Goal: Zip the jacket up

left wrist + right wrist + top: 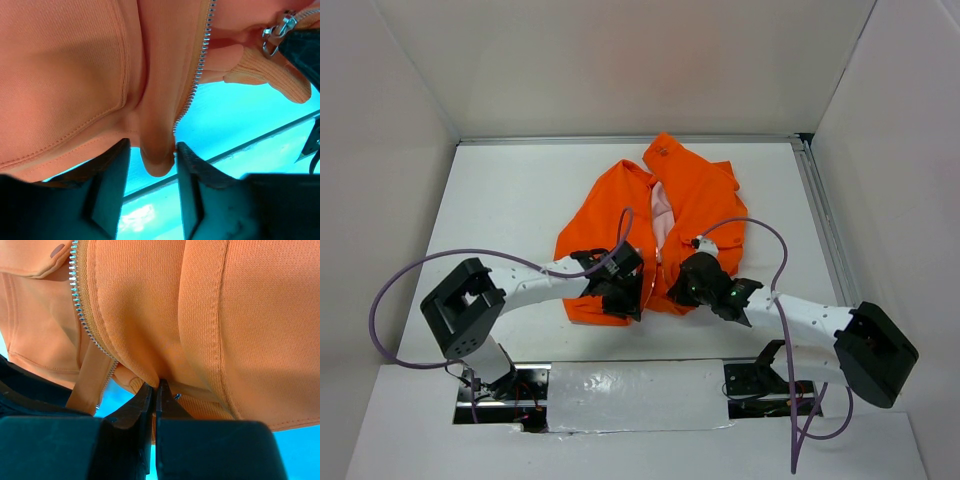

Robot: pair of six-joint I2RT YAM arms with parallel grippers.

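Note:
My left gripper next needs to grab the hem fold beside the zipper teeth, so their end stays free to insert at the zipper pull point(274, 37).
The orange jacket point(695, 195) lies on the white table point(510, 200), front up and open, with pale lining point(663, 205) showing at the neck. My left gripper point(625, 290) is at the left bottom hem. In the left wrist view point(152, 150) its jaws stand apart around a hanging fold of hem point(157, 155) beside the zipper teeth point(200, 65); the fold touches only one finger. A metal zipper pull point(274, 37) shows at the upper right. My right gripper point(685, 282) is shut, pinching the right hem fabric point(165, 365) next to the other row of zipper teeth point(82, 315).
White walls enclose the table on three sides. A metal rail point(820, 220) runs along the right edge. Purple cables point(395, 290) loop from both arms. The arm bases point(470, 320) sit at the near edge.

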